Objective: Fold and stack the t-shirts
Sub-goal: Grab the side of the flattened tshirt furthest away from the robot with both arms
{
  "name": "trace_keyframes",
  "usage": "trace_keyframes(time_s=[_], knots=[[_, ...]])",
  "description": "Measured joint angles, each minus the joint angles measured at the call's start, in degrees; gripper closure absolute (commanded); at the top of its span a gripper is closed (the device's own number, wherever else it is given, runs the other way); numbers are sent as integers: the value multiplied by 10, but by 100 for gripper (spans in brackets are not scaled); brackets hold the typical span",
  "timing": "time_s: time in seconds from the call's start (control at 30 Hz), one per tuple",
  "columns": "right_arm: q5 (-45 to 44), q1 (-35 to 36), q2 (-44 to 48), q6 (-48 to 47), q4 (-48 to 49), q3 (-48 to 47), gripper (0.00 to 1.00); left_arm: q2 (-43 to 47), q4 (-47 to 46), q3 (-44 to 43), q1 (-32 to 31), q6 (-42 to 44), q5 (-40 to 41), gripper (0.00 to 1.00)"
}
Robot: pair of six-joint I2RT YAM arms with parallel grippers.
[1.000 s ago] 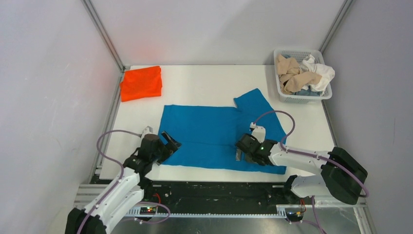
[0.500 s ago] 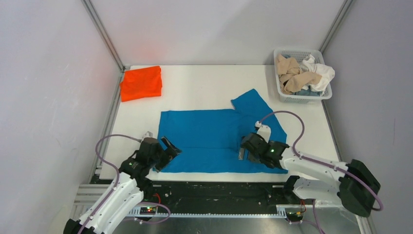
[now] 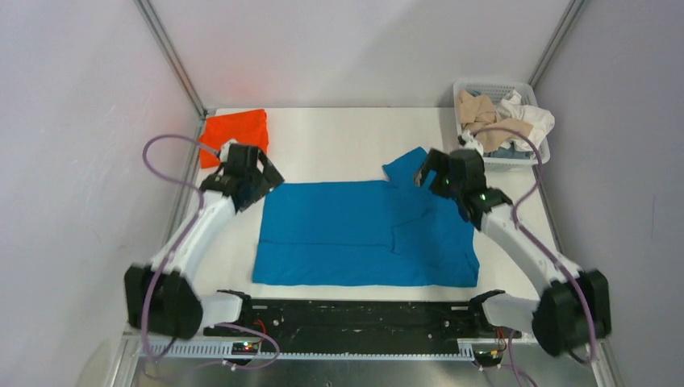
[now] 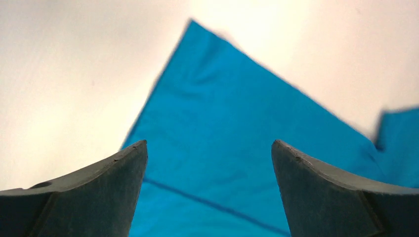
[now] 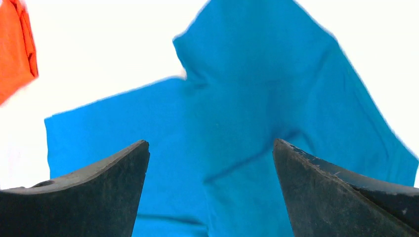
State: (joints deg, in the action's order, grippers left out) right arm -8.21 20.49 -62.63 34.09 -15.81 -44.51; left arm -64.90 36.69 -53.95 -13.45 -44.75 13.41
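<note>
My left gripper needs to fold the far edge over the shirt, so next it should grab the bright blue t-shirt (image 3: 355, 234) by its far corner.
The bright blue t-shirt (image 3: 355, 234) lies spread flat in the middle of the table, with one sleeve (image 3: 411, 165) sticking out at the far right. My left gripper (image 3: 264, 176) is open and empty above the shirt's far left corner; its wrist view shows the blue cloth (image 4: 222, 123) between my left gripper's (image 4: 209, 143) fingers. My right gripper (image 3: 425, 172) is open and empty above the sleeve, with blue cloth (image 5: 237, 123) below my right gripper (image 5: 211, 143). The folded orange t-shirt (image 3: 234, 127) lies at the far left and also shows in the right wrist view (image 5: 15, 44). The beige t-shirt (image 3: 482, 121) and the white t-shirt (image 3: 528, 113) are crumpled in the basket.
The white lattice basket (image 3: 516, 161) stands at the far right corner. Grey walls with metal posts close in the table on three sides. Bare white table (image 3: 339, 137) lies between the orange shirt and the basket.
Both arms have swung from the blue shirt's near hem to its far edge. The shirt has shifted slightly toward the near edge and lies flatter.
</note>
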Motion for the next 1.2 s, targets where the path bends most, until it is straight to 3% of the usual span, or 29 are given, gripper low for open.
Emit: trace_keyframes(time_s=[0.13,0.3,0.4,0.47,0.63,1.07,1.2], knots=[[12,-43,-169,-52,28,-148,0,-186,-9,-102,59,35,-1,0],[5,-71,-367,-104,34,-329,1,-356,-11,-211,97,64,-8,0],[1,-72,-457,-124,18,-412,1,-426,-15,-256,111,72,-19,0],[-5,-72,-522,-137,-13,-487,1,-461,-15,-274,117,73,-27,9],[-21,-71,-640,-156,-70,-642,1,-509,-11,-289,121,78,-47,15],[-29,-70,-662,-157,-92,-624,1,-508,-8,-287,112,77,-106,32],[-29,-70,-661,-155,-94,-609,1,-508,-7,-287,100,74,-125,52]])
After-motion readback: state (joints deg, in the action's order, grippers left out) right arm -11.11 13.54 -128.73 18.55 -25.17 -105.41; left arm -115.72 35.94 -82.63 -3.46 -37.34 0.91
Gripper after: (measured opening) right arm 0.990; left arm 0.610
